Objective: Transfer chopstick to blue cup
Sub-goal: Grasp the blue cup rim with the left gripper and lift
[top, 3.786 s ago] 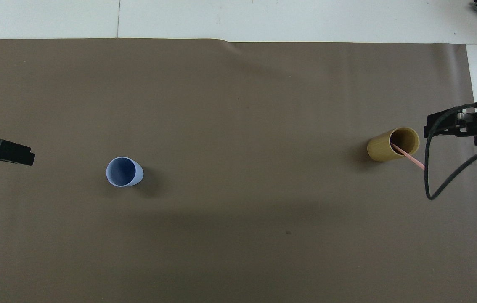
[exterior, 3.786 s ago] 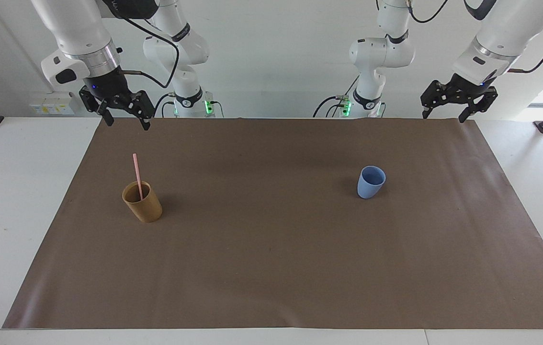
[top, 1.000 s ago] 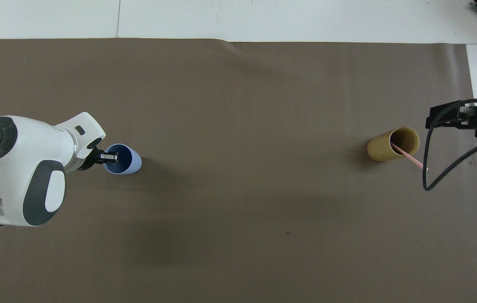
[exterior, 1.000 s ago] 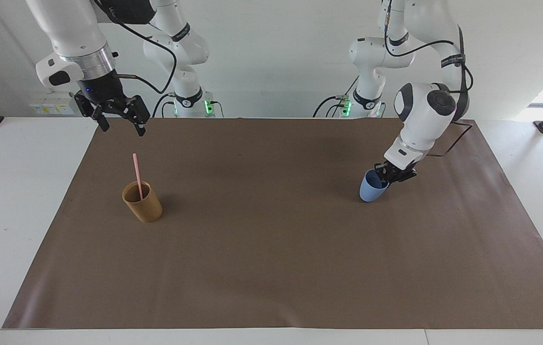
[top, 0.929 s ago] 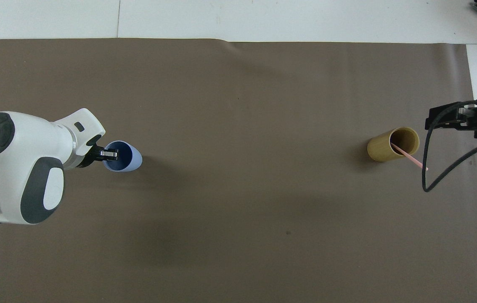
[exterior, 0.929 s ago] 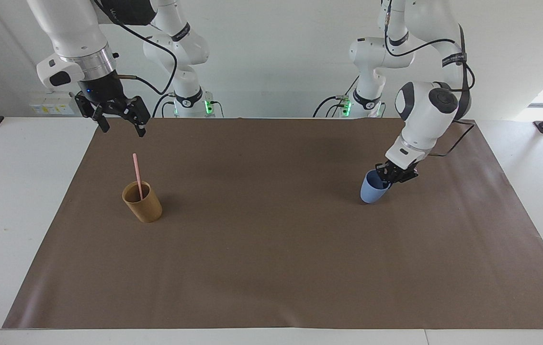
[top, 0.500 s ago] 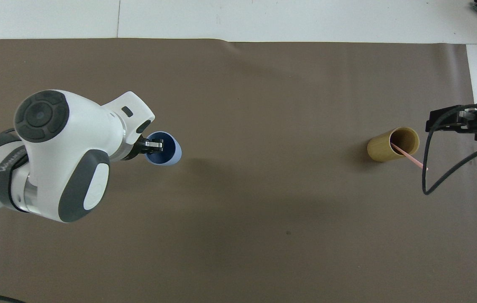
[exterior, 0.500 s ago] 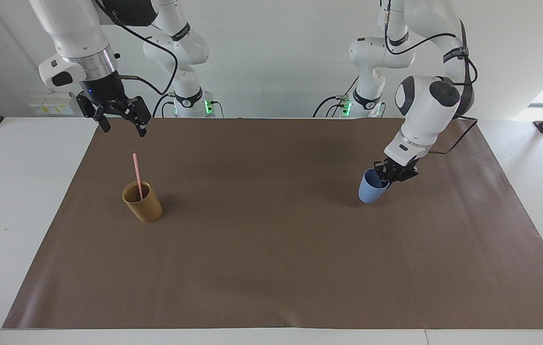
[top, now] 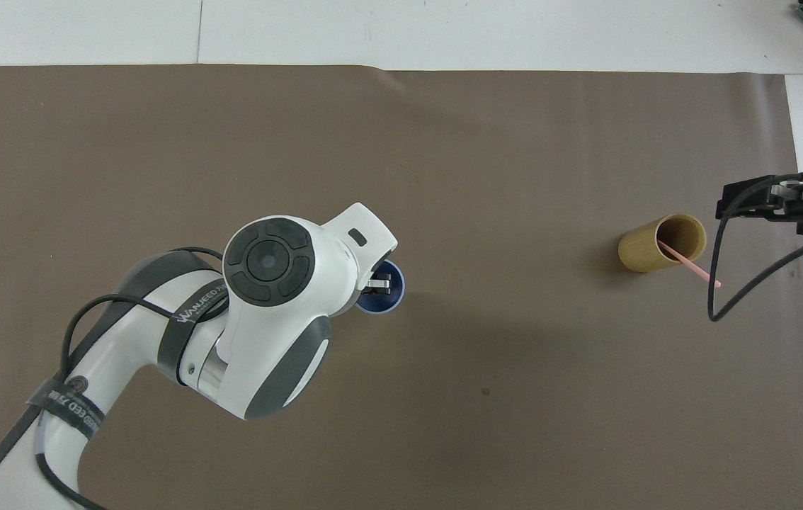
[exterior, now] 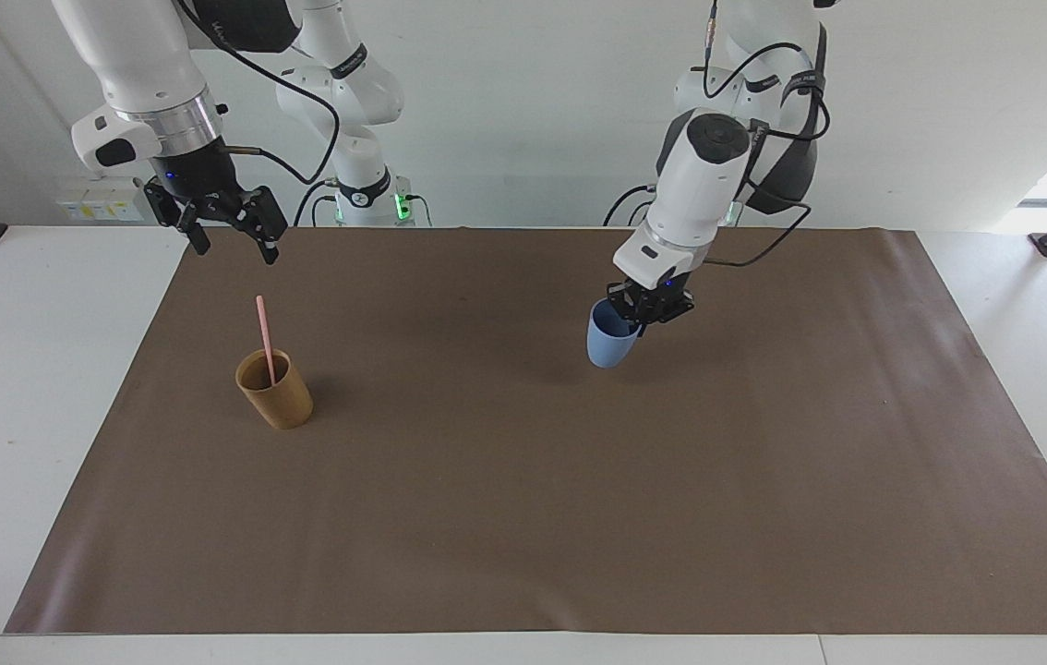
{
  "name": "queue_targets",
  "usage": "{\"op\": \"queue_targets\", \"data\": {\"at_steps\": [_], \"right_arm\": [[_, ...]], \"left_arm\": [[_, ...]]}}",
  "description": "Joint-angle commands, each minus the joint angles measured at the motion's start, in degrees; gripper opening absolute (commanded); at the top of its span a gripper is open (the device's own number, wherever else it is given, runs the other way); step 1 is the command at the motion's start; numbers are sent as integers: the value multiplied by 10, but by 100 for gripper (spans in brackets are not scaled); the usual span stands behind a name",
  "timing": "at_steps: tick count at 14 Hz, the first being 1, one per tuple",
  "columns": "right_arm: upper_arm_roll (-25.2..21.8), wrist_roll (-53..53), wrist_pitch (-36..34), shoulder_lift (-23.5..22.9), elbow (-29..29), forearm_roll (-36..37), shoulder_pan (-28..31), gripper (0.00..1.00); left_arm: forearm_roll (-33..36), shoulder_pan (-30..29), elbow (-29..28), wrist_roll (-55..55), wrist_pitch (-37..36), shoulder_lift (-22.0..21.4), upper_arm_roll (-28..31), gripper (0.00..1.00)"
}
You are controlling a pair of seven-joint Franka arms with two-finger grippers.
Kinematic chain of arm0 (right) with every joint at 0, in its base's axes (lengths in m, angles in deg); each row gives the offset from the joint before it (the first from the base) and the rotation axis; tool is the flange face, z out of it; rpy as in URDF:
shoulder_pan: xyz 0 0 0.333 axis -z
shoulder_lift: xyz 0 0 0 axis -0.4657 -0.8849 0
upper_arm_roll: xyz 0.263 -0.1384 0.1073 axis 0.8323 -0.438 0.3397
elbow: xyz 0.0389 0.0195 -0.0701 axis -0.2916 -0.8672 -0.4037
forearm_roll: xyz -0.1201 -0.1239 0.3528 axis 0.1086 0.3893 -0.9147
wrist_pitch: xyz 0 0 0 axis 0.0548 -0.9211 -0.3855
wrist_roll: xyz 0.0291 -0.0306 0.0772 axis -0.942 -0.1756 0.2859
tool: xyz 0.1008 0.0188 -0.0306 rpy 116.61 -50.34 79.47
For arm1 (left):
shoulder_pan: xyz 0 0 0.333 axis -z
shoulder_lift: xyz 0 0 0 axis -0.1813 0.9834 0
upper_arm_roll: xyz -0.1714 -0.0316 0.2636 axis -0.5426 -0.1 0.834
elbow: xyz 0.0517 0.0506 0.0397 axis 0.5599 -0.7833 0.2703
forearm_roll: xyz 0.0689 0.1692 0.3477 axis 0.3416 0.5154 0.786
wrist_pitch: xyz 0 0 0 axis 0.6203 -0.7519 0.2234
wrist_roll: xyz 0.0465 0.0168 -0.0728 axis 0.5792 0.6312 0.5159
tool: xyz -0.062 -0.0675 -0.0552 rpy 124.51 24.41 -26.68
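Note:
My right gripper grips the chopstick by its exposed top end (top: 711,279) next, to transfer it into the blue cup (top: 386,297).
My left gripper (exterior: 635,317) is shut on the rim of the blue cup (exterior: 609,342), one finger inside it. The cup hangs tilted, low over the middle of the brown mat. From overhead the left arm's wrist covers part of the blue cup (top: 386,297), and the left gripper (top: 378,285) shows at its rim. The pale pink chopstick (exterior: 263,334) stands leaning in the tan cup (exterior: 276,395) toward the right arm's end of the table. Overhead, the chopstick (top: 690,265) sticks out of the tan cup (top: 658,244). My right gripper (exterior: 235,242) hangs open and empty in the air, over the mat's edge beside the tan cup; overhead the right gripper (top: 736,201) shows there too.
A brown mat (exterior: 523,517) covers most of the white table (exterior: 34,369). A black cable (top: 716,283) loops down from the right arm beside the tan cup. Nothing else stands on the mat.
My left gripper, closed on the blue cup's rim, has carried the cup from the left arm's end toward the middle of the mat. The right gripper has hardly moved.

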Motion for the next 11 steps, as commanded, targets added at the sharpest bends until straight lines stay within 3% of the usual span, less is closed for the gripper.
{"op": "queue_targets", "data": {"at_steps": [1,6,11], "right_arm": [[2,16,31,17,-37,3,9,100],[2,63,91,41,-115,3,32,100],[2,90,177,78,-238,3,50,100]], "left_arm": [[5,37,15,16,12,25,13,0],[23,57,21,74,42,45,12,0],[46,71,48,139,45,67,12,0]]}}
